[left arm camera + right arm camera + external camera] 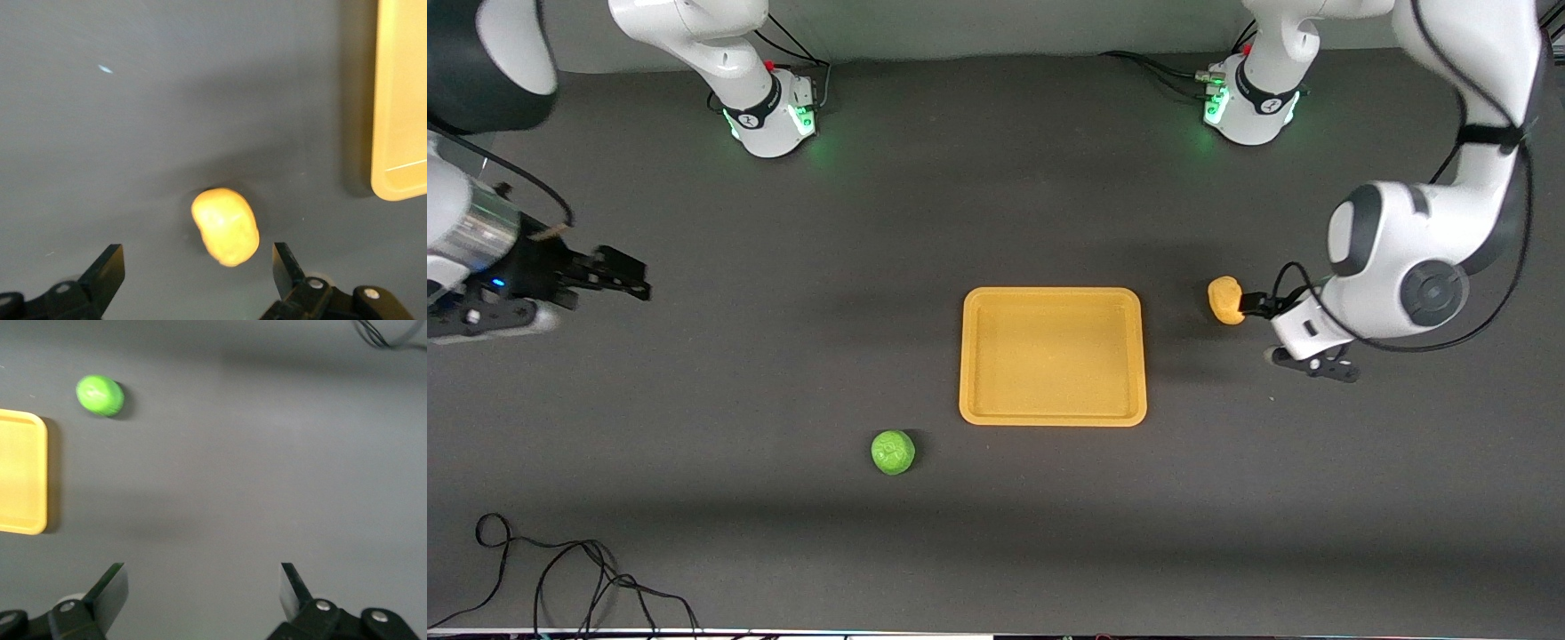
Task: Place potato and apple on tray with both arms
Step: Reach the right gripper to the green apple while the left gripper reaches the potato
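Note:
I should grab the potato by its rounded middle (1224, 300) with my left gripper next, to put it on the tray (1051, 416).
The yellow-orange tray (1051, 416) lies mid-table, with nothing in it. The potato (1225, 300) lies on the table beside the tray, toward the left arm's end. My left gripper (1258, 307) is open and low right by it. In the left wrist view the potato (225, 225) sits just ahead of the open gripper (198, 267), untouched, with the tray's rim (377, 133) at the edge. The green apple (893, 452) lies nearer the front camera than the tray. My right gripper (636, 277) is open and empty, over bare table at the right arm's end. Its wrist view shows the gripper (202, 590), the apple (100, 395) and the tray (41, 480) farther off.
A loose black cable (560, 569) lies on the dark mat near the front edge at the right arm's end; it also shows in the right wrist view (387, 333). The two arm bases stand along the table's back edge.

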